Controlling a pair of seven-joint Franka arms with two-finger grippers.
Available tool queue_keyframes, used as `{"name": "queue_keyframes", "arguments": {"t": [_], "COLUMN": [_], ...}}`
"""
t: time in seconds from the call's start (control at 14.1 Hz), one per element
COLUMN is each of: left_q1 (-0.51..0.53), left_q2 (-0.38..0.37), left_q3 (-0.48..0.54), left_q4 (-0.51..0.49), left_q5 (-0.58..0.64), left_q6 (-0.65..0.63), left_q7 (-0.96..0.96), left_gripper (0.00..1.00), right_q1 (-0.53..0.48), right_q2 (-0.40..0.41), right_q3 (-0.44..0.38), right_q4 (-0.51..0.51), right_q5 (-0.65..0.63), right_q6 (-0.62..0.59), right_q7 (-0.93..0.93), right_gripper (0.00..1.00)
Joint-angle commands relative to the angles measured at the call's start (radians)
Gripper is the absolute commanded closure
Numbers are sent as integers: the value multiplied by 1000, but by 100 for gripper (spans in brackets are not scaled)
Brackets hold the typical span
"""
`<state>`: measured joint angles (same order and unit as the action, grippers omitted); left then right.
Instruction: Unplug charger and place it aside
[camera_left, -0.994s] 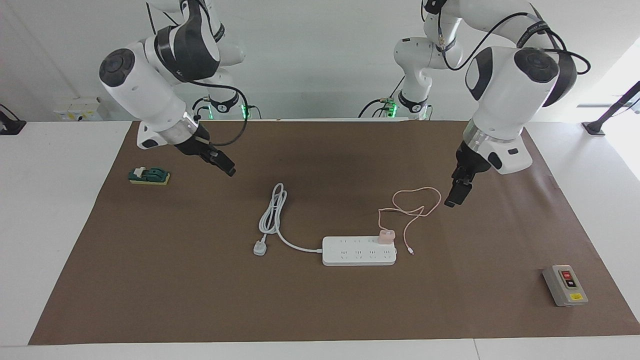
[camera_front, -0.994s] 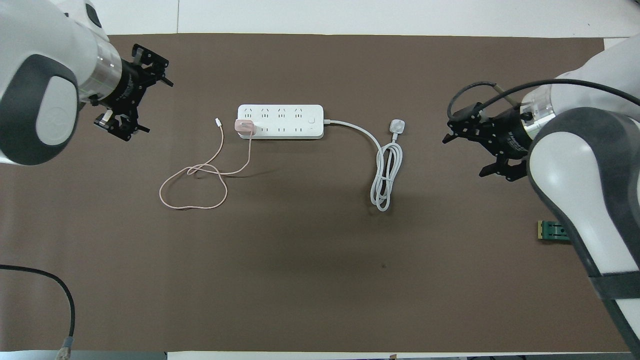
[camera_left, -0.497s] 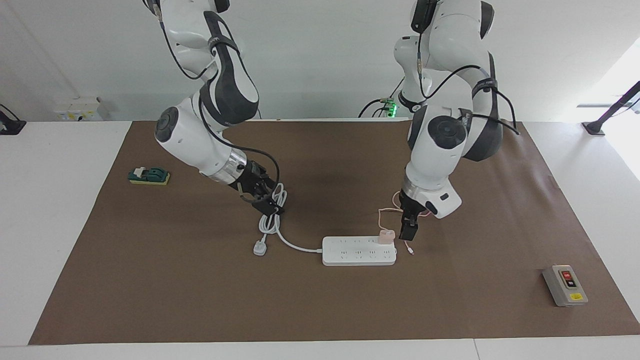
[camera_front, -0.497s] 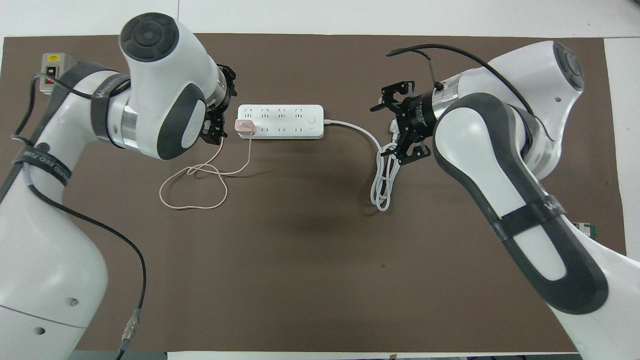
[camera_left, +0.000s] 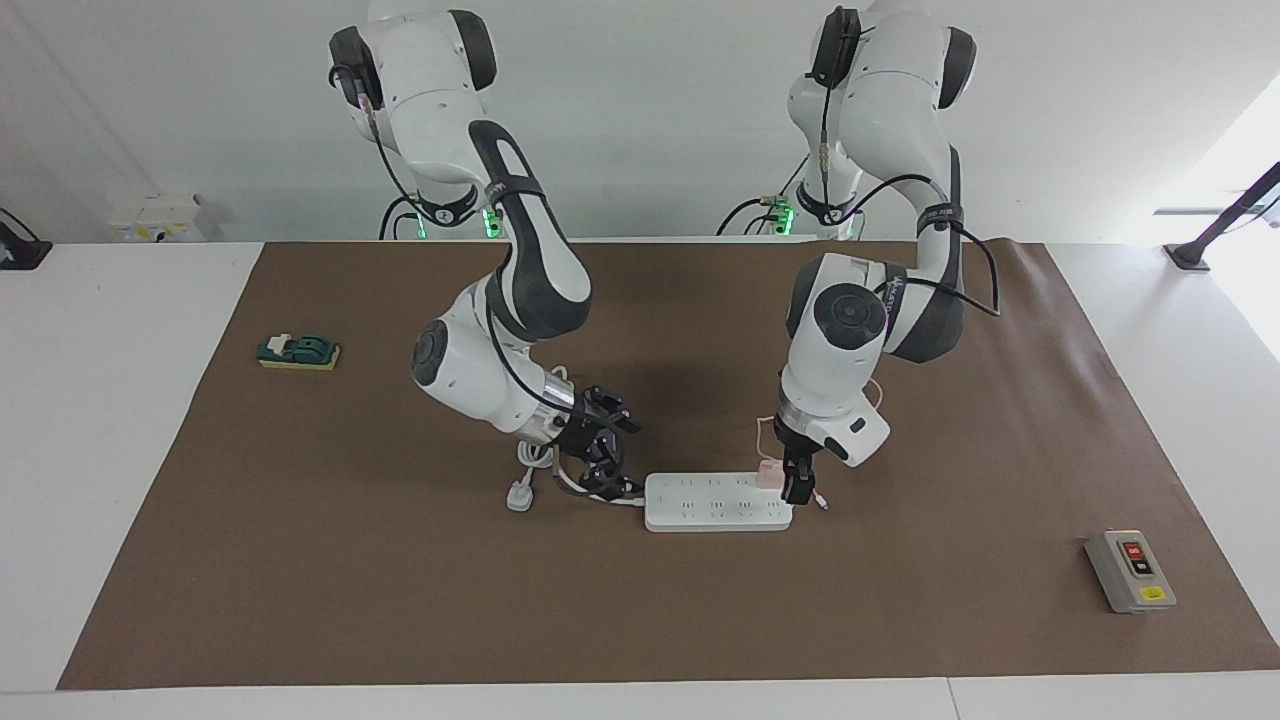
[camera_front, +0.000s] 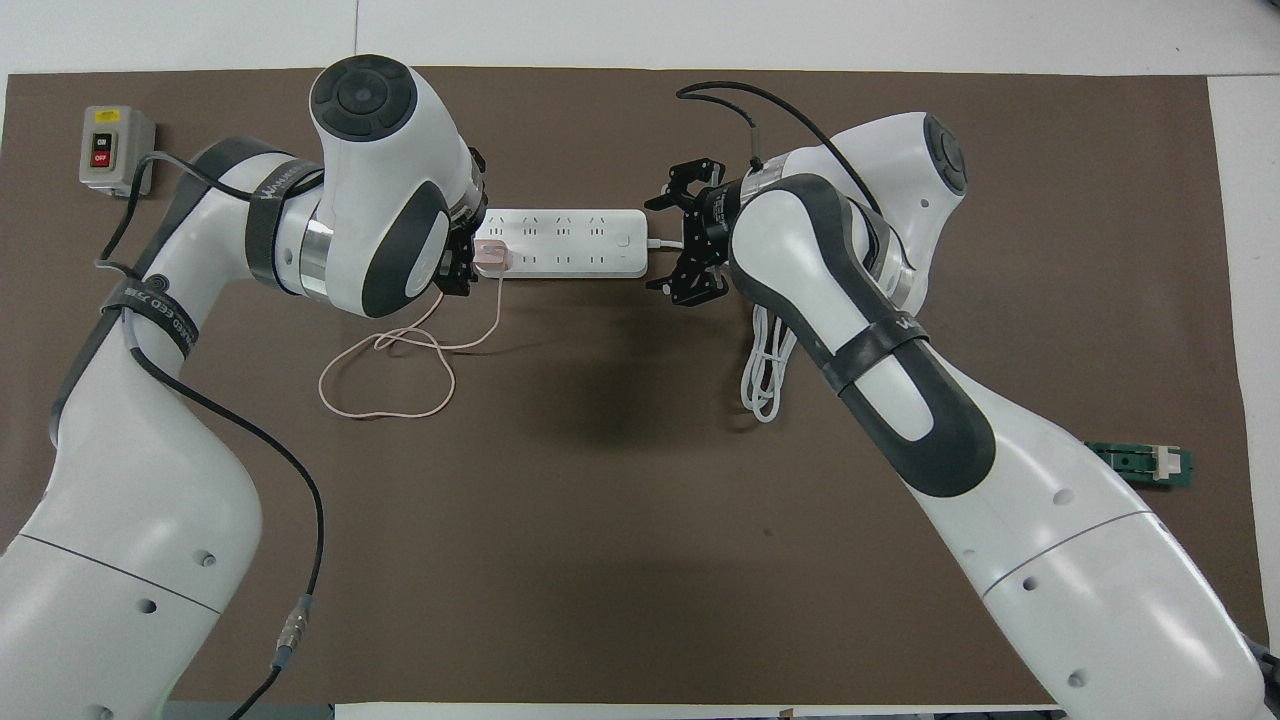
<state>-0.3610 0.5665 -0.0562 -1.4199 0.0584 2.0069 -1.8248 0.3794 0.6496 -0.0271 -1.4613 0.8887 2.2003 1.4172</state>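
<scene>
I should grab the power strip by its corded end (camera_front: 633, 244) with my right gripper next. That is to keep the power strip steady while the charger (camera_front: 491, 256) is unplugged.
The pale pink charger (camera_left: 769, 473) is plugged into the white power strip (camera_left: 715, 505) at its end toward the left arm. In the overhead view the charger (camera_front: 491, 256) has its thin pink cable (camera_front: 385, 395) looped on the mat nearer the robots. My left gripper (camera_left: 797, 483) is low, right beside the charger; the arm hides most of the gripper (camera_front: 462, 258) from above. My right gripper (camera_left: 622, 462) is open at the strip's cord end, with its jaws spread across the strip's (camera_front: 580, 240) width in the overhead view (camera_front: 668, 240).
The strip's thick white cord (camera_front: 765, 370) and plug (camera_left: 519, 495) lie by the right gripper. A grey switch box (camera_left: 1130, 570) sits at the left arm's end, a green and yellow block (camera_left: 298, 352) at the right arm's end. A brown mat (camera_left: 640, 620) covers the table.
Both arms have swung in and down from the table's ends. The left gripper has come down beside the charger. The right gripper has moved over the cord to the strip's end.
</scene>
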Motion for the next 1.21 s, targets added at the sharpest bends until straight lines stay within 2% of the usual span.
{"name": "queue_keyframes", "arguments": {"t": [0.0, 0.07, 0.21, 0.43, 0.99, 1.14], "left_q1": [-3, -1, -3, -9, -12, -12], "left_q2": [20, 33, 50, 53, 61, 61], "left_q3": [6, 6, 6, 6, 6, 6], "left_q4": [26, 25, 25, 25, 22, 22], "left_q5": [8, 8, 11, 11, 12, 9], "left_q6": [21, 32, 49, 59, 52, 50], "left_q7": [-36, -56, -96, -106, -125, -125], "left_gripper": [0, 0, 0, 0, 1, 7], "right_q1": [-8, 4, -10, -16, -7, -2], "right_q2": [189, 229, 251, 326, 351, 349], "right_q3": [-2, -2, 1, 27, 24, 24], "right_q4": [235, 287, 311, 392, 418, 406], "right_q5": [21, 16, 24, 50, 35, 27], "right_q6": [-74, -103, -116, -113, -94, -90], "right_q7": [48, 54, 55, 55, 43, 20], "right_gripper": [0, 0, 0, 0, 1, 23]}}
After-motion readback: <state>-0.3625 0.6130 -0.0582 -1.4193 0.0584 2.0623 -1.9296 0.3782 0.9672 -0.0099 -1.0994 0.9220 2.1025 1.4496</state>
